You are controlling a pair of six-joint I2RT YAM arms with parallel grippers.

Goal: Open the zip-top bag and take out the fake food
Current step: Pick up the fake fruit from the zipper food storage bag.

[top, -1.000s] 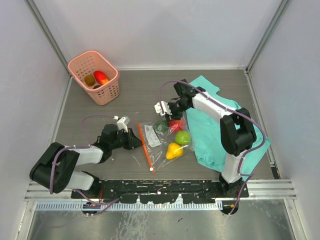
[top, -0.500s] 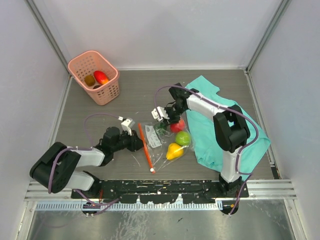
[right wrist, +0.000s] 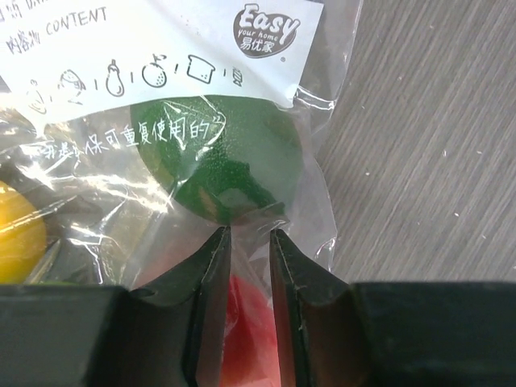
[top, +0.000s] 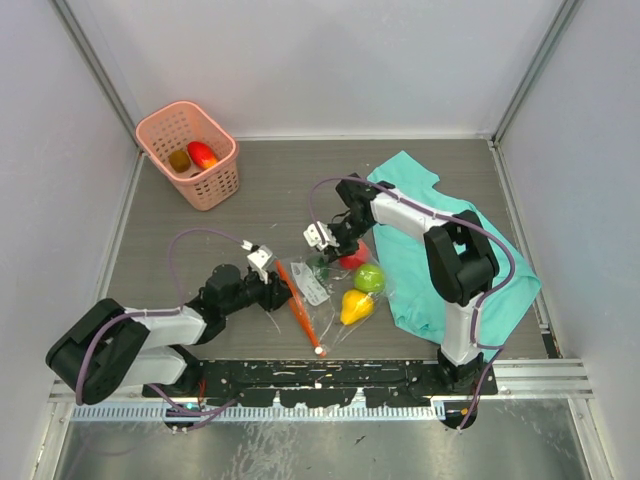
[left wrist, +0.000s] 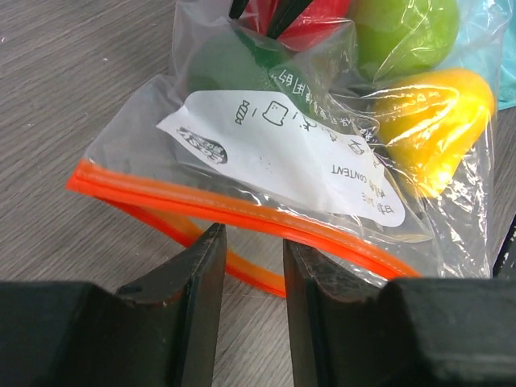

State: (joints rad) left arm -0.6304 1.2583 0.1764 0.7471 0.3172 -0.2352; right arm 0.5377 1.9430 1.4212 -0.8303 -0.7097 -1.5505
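Observation:
My left gripper is about to grab the dark green piece (top: 320,270) (left wrist: 235,79) by its sides, at the end that faces the bag's parted edges, to remove it.
The zip-top bag (top: 312,290) lies mid-table, its orange zip strip (left wrist: 201,197) toward my left arm, the two lips parted. Fake food is inside: dark green (right wrist: 234,173), red (right wrist: 246,330), light green (top: 369,278) and yellow (top: 356,306) pieces. My left gripper (left wrist: 252,235) is open just short of the strip, its tips at the lower lip, nothing pinched. My right gripper (right wrist: 249,234) is over the bag's far end. Its jaws are narrowly open with loose bag film between them, and the red piece shows beneath.
A pink basket (top: 215,185) at the back left holds a red fruit and a brownish one. A teal cloth (top: 450,240) lies crumpled on the right, partly under the right arm. The enclosure walls stand close on three sides.
My left gripper slid right with the zip strip, then let it go and opened. The bag shifted toward the near edge. My right gripper came down onto the bag's far end and its jaws narrowed.

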